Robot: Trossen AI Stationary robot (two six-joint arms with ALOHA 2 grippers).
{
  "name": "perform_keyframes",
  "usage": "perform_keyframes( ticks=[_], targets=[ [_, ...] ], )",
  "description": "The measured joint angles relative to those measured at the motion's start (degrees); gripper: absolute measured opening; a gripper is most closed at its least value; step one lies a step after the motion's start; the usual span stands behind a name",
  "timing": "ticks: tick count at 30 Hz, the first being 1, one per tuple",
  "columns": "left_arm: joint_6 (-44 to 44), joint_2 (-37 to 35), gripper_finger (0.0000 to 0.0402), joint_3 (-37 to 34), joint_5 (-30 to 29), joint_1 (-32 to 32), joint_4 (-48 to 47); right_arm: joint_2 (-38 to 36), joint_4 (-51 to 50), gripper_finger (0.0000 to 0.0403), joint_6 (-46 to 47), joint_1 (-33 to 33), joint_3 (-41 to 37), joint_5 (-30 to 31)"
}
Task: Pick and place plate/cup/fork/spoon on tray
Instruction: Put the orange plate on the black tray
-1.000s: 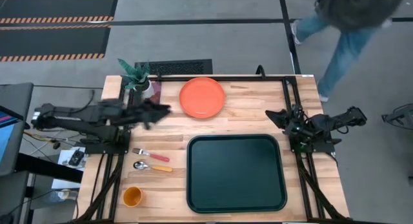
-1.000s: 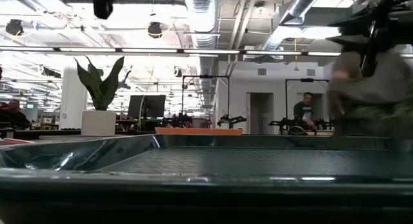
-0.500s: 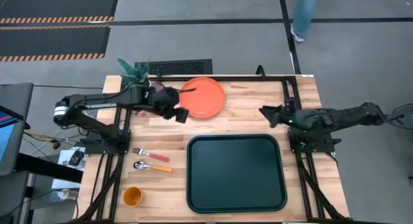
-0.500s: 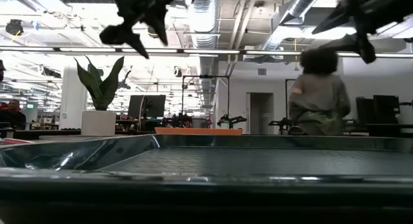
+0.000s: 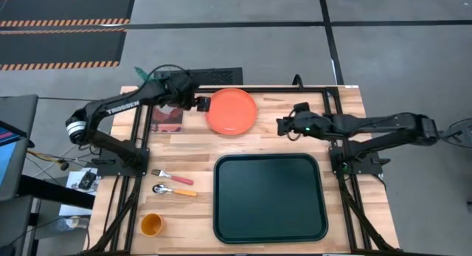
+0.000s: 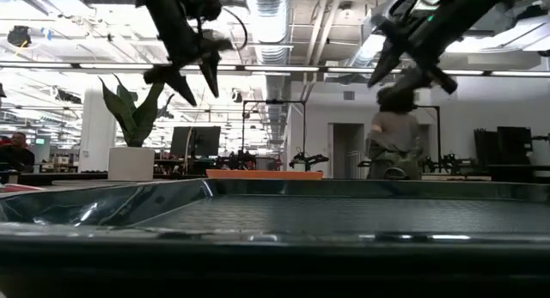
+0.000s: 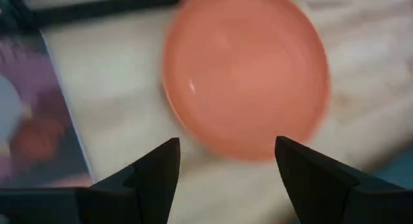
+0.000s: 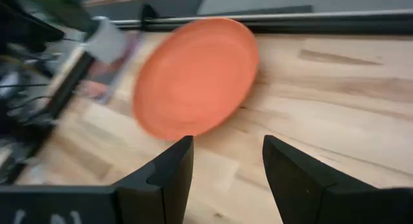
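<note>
My left gripper is to grab the orange-red plate by its rim (image 5: 210, 113) next, so that it can set the plate on the dark tray (image 5: 270, 197).
The orange-red plate (image 5: 231, 111) lies flat on the table at the far middle; it also shows in the left wrist view (image 7: 248, 75) and the right wrist view (image 8: 193, 75). My left gripper (image 5: 200, 102) is open, in the air just left of the plate. My right gripper (image 5: 283, 125) is open, in the air right of the plate. The dark tray (image 5: 270, 197) lies at the near middle. The red-handled fork (image 5: 171, 175), the orange-handled spoon (image 5: 174, 189) and the orange cup (image 5: 151, 224) lie left of the tray.
A potted plant (image 5: 151, 80) stands at the far left corner, with a dark red booklet (image 5: 168, 119) on the table beside it. Black frame rails (image 5: 328, 116) run along the table's far and side edges. Bare wood lies between the plate and the tray.
My left gripper has swung toward the back and turned, and now hangs beside the plate's left rim. My right gripper has reached from the right edge toward the plate. A person has walked away behind the table.
</note>
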Motion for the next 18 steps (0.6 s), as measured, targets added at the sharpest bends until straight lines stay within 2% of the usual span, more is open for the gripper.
perform_keyframes(
  ticks=[3, 7, 13, 18],
  targets=[
    [3.8, 3.9, 0.0240, -1.4, -0.3, 1.9, 4.3, 3.8, 0.2, 0.0209, 0.1, -1.8, 0.1, 0.1],
    [2.8, 8.3, 0.0240, -4.1, -0.1, 2.9, 10.3, 7.4, 0.4, 0.0209, 2.6, -4.2, 0.1, -1.1],
    [1.2, 14.2, 0.0240, -4.6, -0.4, 3.3, 15.2, 8.1, 1.1, 0.0209, 5.1, -6.5, 0.1, -7.2],
    [2.2, 20.3, 0.0240, -4.6, 1.1, 3.3, 17.1, 7.4, 2.2, 0.0209, 0.8, -6.5, 0.1, -7.5]
  ],
)
